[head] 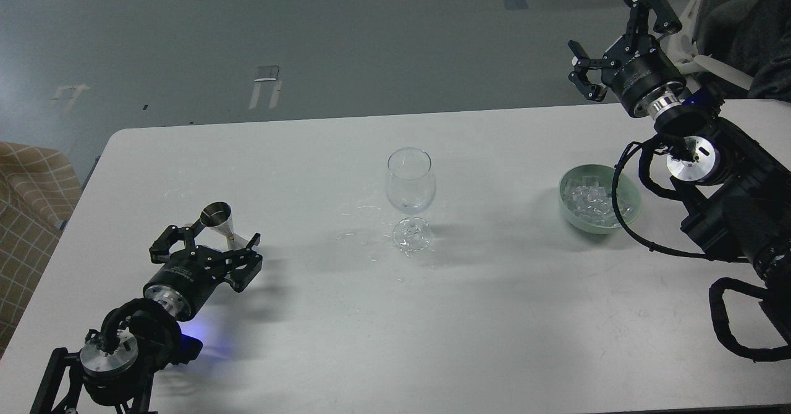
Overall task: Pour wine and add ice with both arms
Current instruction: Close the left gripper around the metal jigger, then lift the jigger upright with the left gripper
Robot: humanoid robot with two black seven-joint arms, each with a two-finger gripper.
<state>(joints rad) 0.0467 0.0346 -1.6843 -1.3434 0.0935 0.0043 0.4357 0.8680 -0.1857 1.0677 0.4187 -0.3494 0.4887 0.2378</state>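
The steel jigger slopes outward into a wide cup (217, 216), so the robot's left gripper should grab the jigger by its narrow middle (230, 236) next.
A clear stemmed wine glass (410, 196) stands upright mid-table; I see no liquid in it. A small steel jigger (221, 222) stands at the left. My left gripper (210, 241) is open, its fingers on either side of the jigger's lower half, not closed on it. Whether the jigger holds wine cannot be seen. A pale green bowl (629, 214) at the right holds a pile of clear ice cubes (588, 202). My right gripper (612, 31) is open and empty, raised high beyond the table's far edge, above and behind the bowl.
Small wet spots and clear bits (364, 235) lie on the white table (482, 315) left of the glass foot. A checked tan seat (25, 198) stands off the table's left edge. My right arm's cable (624, 216) loops over the bowl's rim.
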